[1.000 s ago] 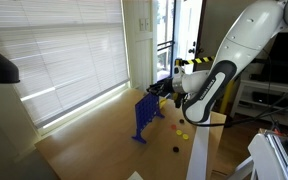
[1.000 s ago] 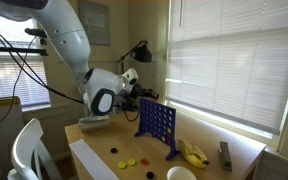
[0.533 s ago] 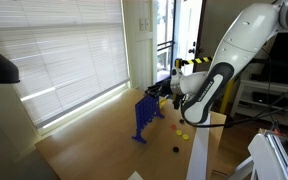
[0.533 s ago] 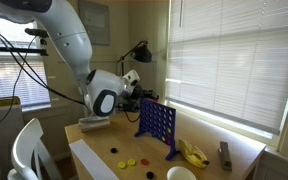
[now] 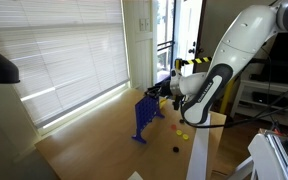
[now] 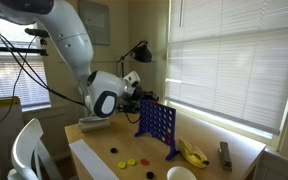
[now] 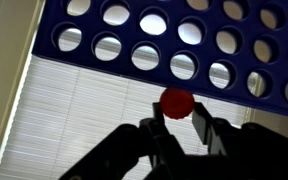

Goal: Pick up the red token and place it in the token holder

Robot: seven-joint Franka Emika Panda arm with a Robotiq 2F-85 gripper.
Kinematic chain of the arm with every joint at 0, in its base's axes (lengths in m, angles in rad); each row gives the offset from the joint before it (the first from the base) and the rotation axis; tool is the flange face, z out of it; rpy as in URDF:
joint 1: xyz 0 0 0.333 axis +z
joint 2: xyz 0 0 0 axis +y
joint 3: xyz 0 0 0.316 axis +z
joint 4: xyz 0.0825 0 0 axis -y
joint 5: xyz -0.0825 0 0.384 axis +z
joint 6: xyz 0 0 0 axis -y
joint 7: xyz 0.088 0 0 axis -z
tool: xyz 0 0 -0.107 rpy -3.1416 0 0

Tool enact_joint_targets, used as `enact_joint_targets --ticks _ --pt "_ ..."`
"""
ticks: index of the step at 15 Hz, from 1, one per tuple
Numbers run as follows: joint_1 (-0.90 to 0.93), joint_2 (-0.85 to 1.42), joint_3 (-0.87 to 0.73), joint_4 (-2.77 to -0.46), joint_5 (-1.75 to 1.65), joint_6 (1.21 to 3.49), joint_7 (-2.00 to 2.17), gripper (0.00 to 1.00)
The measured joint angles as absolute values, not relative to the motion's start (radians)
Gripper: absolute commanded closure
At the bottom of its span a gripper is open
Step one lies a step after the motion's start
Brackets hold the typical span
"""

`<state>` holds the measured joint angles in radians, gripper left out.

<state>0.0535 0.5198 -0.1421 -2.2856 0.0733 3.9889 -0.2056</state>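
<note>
The red token [image 7: 176, 102] sits at the blue token holder's edge, in line with a column of holes, so it is time for my gripper to open.
In the wrist view my gripper [image 7: 177, 113] is shut on the red token [image 7: 176, 102], a small round red disc held between the two black fingertips. The token sits right at the edge of the blue token holder [image 7: 184, 40], whose rows of round holes fill the top of that view. In both exterior views the gripper [image 5: 162, 92] [image 6: 136, 100] is at the top end of the upright blue token holder [image 5: 146, 115] [image 6: 156, 125]; the red token can be seen in the gripper in exterior view 2, just above the holder's top edge.
Loose yellow discs [image 6: 130, 163] [image 5: 182, 131] and two black discs [image 6: 112, 151] [image 5: 176, 150] lie on the wooden table. A banana [image 6: 192, 153], a white paper cup [image 6: 181, 174] and a small dark object [image 6: 224, 153] are near the holder. Window blinds stand behind.
</note>
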Motion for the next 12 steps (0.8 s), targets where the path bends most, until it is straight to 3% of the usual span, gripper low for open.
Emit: enact_joint_targets --ticks 6,7,8,12 --pt "0.048 0.523 -0.141 -2.286 0.073 3.989 -0.206 0.90" --pt "0.046 0.523 -0.140 -2.286 0.071 3.987 -0.206 0.40" --pt "0.045 0.523 -0.139 -2.286 0.070 3.984 -0.205 0.39" --pt "0.039 0.522 -0.135 -2.286 0.061 3.970 -0.203 0.12"
